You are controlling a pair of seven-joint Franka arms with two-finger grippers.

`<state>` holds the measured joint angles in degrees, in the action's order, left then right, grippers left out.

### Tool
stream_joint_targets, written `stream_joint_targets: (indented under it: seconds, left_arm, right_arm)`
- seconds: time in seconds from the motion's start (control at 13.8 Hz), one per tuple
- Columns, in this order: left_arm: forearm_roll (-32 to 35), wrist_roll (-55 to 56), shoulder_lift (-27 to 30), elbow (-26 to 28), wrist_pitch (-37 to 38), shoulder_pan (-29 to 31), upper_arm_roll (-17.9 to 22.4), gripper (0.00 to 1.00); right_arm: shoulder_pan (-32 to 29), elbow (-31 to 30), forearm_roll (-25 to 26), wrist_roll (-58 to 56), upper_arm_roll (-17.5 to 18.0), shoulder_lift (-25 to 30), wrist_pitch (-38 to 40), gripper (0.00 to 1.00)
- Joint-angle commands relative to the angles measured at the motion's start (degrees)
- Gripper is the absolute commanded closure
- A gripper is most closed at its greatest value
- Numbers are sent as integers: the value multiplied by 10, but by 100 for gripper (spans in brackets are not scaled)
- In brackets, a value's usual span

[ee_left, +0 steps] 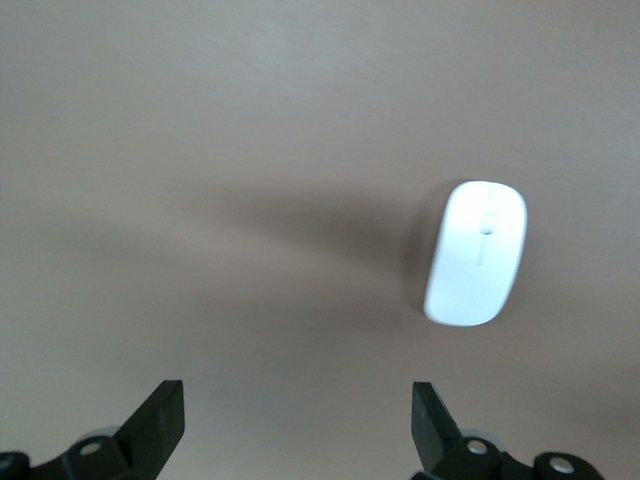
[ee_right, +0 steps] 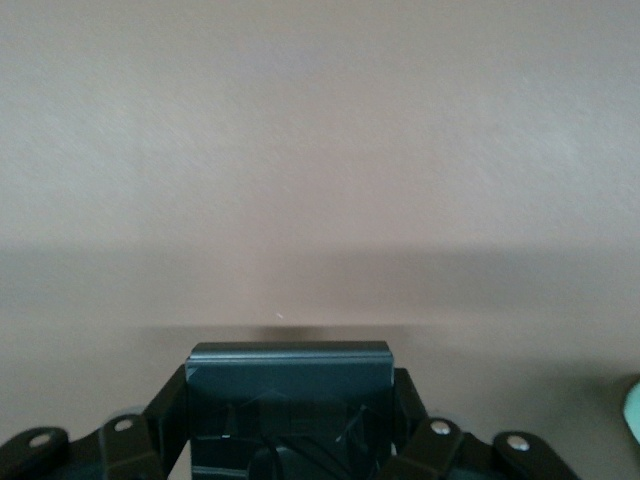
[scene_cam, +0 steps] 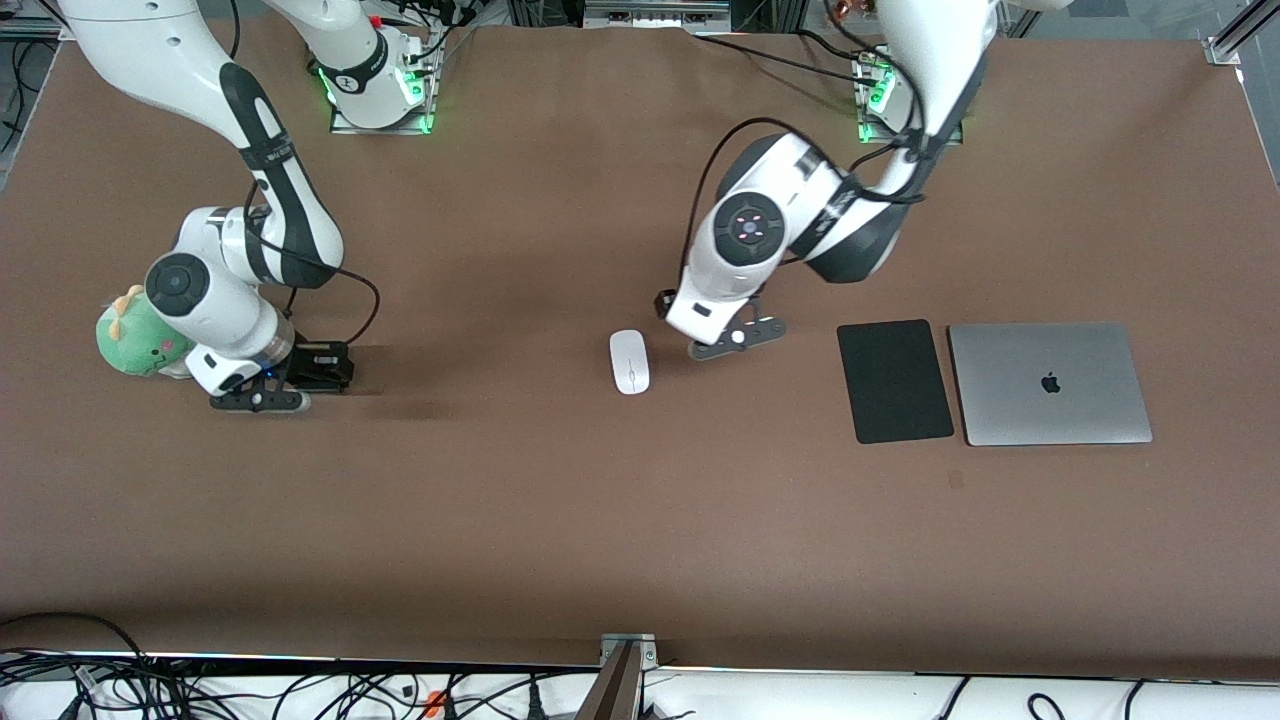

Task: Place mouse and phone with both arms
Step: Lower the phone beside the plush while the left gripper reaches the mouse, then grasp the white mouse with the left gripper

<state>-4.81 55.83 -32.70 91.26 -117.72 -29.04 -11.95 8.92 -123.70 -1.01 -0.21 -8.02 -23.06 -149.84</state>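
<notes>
I should next grab the mouse by the sides of its rear half (scene_cam: 627,348) with my left gripper, so that I can set it on the black mat (scene_cam: 894,382).
The white oval mouse (scene_cam: 629,361) lies on the brown table near the middle. It also shows in the left wrist view (ee_left: 475,253). My left gripper (scene_cam: 735,340) hangs well above the bare table beside the mouse, toward the left arm's end. It is open and empty (ee_left: 298,425), and the mouse is outside its jaws. My right gripper (scene_cam: 290,385) is low over the table at the right arm's end. It is shut on the black phone (scene_cam: 322,365), which fills the space between its fingers in the right wrist view (ee_right: 290,395).
A green plush toy (scene_cam: 135,338) sits right beside the right arm's wrist. A flat black mat (scene_cam: 893,380) and a closed silver laptop (scene_cam: 1048,383) lie side by side toward the left arm's end.
</notes>
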Motion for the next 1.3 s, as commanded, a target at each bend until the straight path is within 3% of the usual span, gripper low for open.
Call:
stream_joint_targets:
  seconds: [0.0,0.36,0.8,1.16,1.23]
  left_arm:
    - [-1,52,-51,-16,-74,-33,7,0]
    - [13,76,-103,-32,-152,-71,18,0]
    - [57,92,-179,-131,-153,-109,40,0]
    - [82,86,-192,-140,-155,-113,43,0]
    - [82,86,-196,-140,-170,-113,44,0]
  right_arm:
    - [-16,-42,-12,-34,-1,24,-34,62]
    - [-27,-44,-12,-49,-1,-1,-70,62]
    - [-34,-45,-12,-76,0,-25,-101,60]
    - [-50,-44,-12,-105,0,-33,-105,59]
    - [-50,-44,-12,-106,0,-33,-106,54]
